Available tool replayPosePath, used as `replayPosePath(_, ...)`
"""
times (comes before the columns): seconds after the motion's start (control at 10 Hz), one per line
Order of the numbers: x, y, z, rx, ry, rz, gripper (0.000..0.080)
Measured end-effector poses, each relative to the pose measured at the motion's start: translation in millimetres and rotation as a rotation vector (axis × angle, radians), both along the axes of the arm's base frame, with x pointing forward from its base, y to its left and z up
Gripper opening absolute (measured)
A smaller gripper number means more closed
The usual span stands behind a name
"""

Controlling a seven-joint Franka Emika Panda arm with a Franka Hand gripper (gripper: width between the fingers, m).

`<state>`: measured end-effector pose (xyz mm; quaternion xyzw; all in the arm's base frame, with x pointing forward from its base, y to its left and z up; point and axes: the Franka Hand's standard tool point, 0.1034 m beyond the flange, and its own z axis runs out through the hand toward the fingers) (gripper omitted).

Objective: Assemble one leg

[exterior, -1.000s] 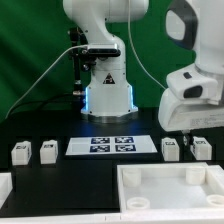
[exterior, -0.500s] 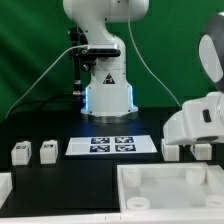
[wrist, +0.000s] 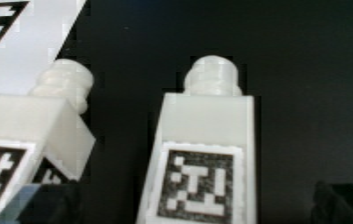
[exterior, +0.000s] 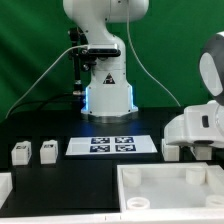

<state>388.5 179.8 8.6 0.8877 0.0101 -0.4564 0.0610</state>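
My fingers are level with the marker tag in the wrist view, so my gripper should close. Closing now would hold the middle leg's marker tag.
Two white legs with marker tags lie side by side in the wrist view. One leg (wrist: 205,140) lies between my gripper's fingers, the other leg (wrist: 40,130) lies beside it. My gripper (wrist: 194,205) is open, with dark fingertips (wrist: 347,200) on either side of the middle leg and a gap on each side. In the exterior view the gripper's white hand (exterior: 198,128) is low over the table at the right and hides most of these legs; the near ends of both legs show. Two more legs (exterior: 20,152) (exterior: 47,151) lie at the left.
The marker board (exterior: 112,145) lies in the middle of the table and shows in the wrist view (wrist: 13,30). A large white tabletop piece (exterior: 165,190) lies at the front right. A small white part (exterior: 5,185) is at the front left. The robot base (exterior: 105,95) stands behind.
The hand has moved down and toward the exterior view's right, and now sits low over the right-hand legs. The parts on the table have not moved.
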Motion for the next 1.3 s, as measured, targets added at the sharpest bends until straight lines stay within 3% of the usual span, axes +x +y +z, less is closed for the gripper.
replayPosePath(0.3,-7.0,3.8,-2.9,-0.026,0.005,-0.003,0.0649)
replayPosePath(0.4,-6.9,3.5,-3.0,-0.026,0.005,-0.004,0.0548)
replayPosePath(0.5,-7.0,3.6,-3.0,-0.026,0.005,-0.003,0.0364)
replayPosePath(0.6,-7.0,3.5,-3.0,-0.026,0.005,-0.003,0.0289)
replayPosePath(1.3,-6.6,3.3,-2.8,-0.026,0.004,-0.004,0.0291)
